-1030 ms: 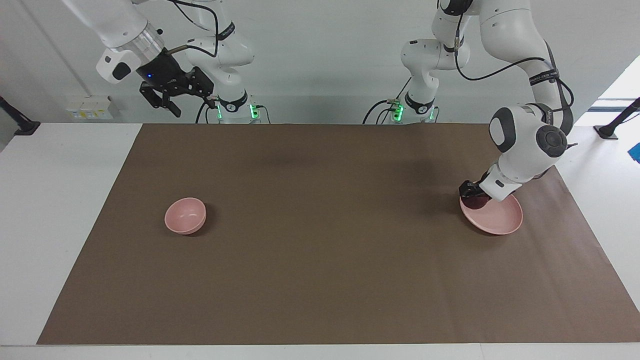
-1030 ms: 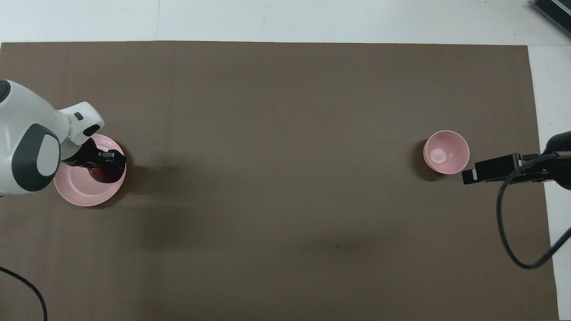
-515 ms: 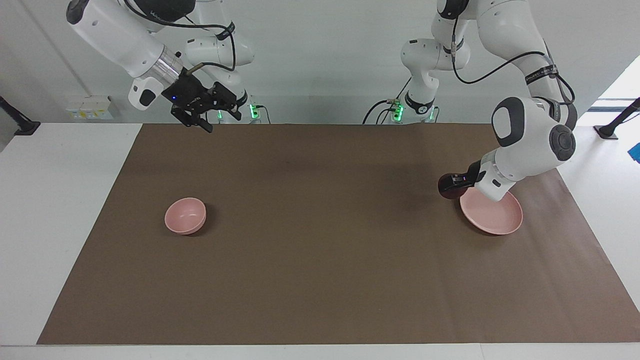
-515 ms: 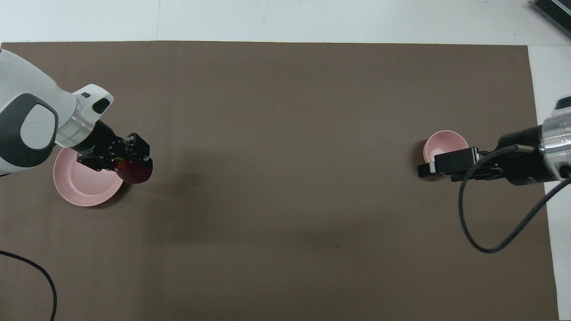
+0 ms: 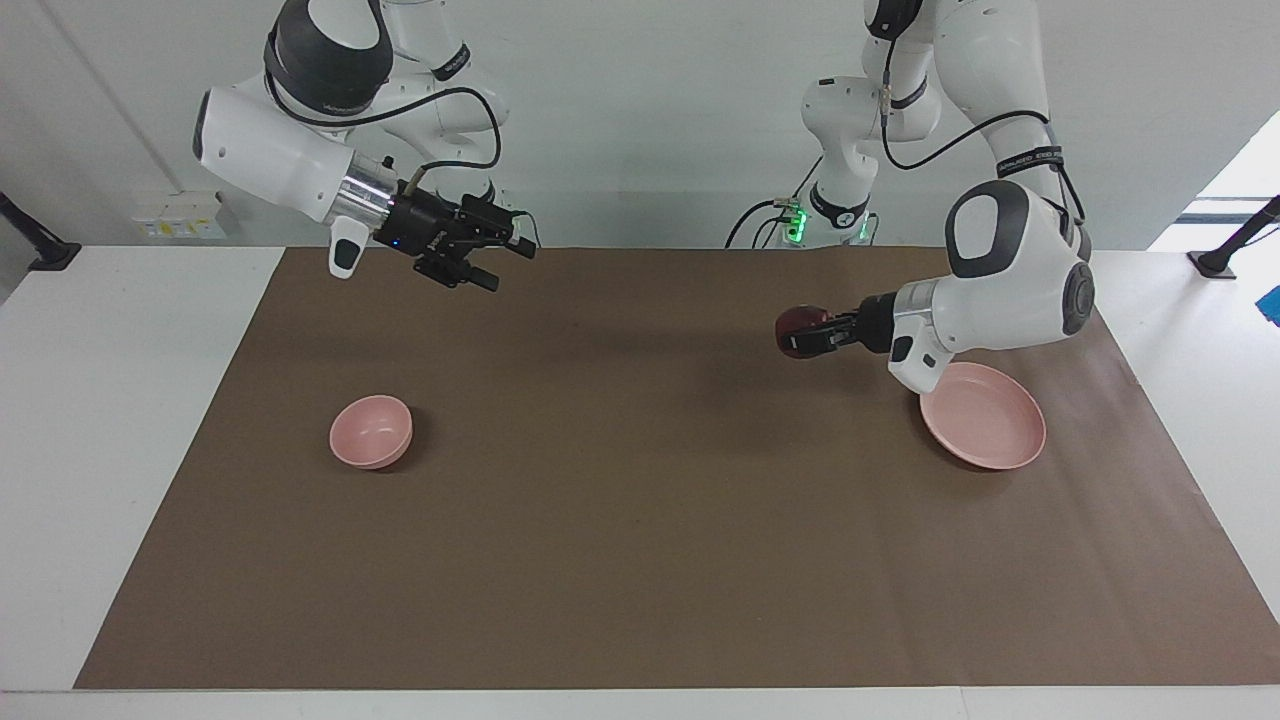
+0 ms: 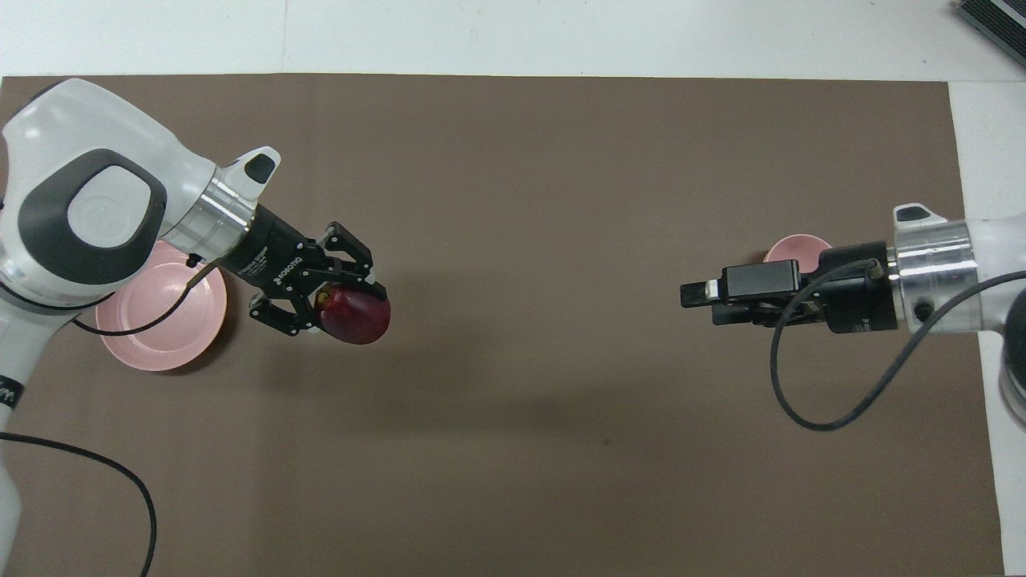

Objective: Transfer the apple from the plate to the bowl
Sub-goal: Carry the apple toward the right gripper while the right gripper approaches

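I need to grip the apple next with my right gripper by the apple's bare, protruding end (image 6: 372, 321) to move it to the bowl, since my left gripper's fingers close around the apple's stem end.
My left gripper (image 5: 803, 334) is shut on the dark red apple (image 5: 797, 321) and holds it in the air over the bare mat, beside the plate toward the table's middle. In the overhead view the apple (image 6: 358, 316) sits between the fingers of the left gripper (image 6: 353, 311). The flat pink plate (image 5: 985, 430) holds nothing and is partly under the left arm in the overhead view (image 6: 160, 324). The small pink bowl (image 5: 371, 431) stands toward the right arm's end and holds nothing. My right gripper (image 5: 498, 262) is open and raised over the mat. In the overhead view the right gripper (image 6: 696, 293) partly covers the bowl (image 6: 793, 247).
A brown mat (image 5: 640, 540) covers most of the white table (image 5: 120, 400). A black cable (image 6: 834, 413) loops down from the right wrist. A dark object (image 6: 994, 22) lies at the table's corner, farther from the robots, at the right arm's end.
My left gripper lifted the apple off the plate and carried it toward the table's middle. My right gripper swung in over the mat toward the middle.
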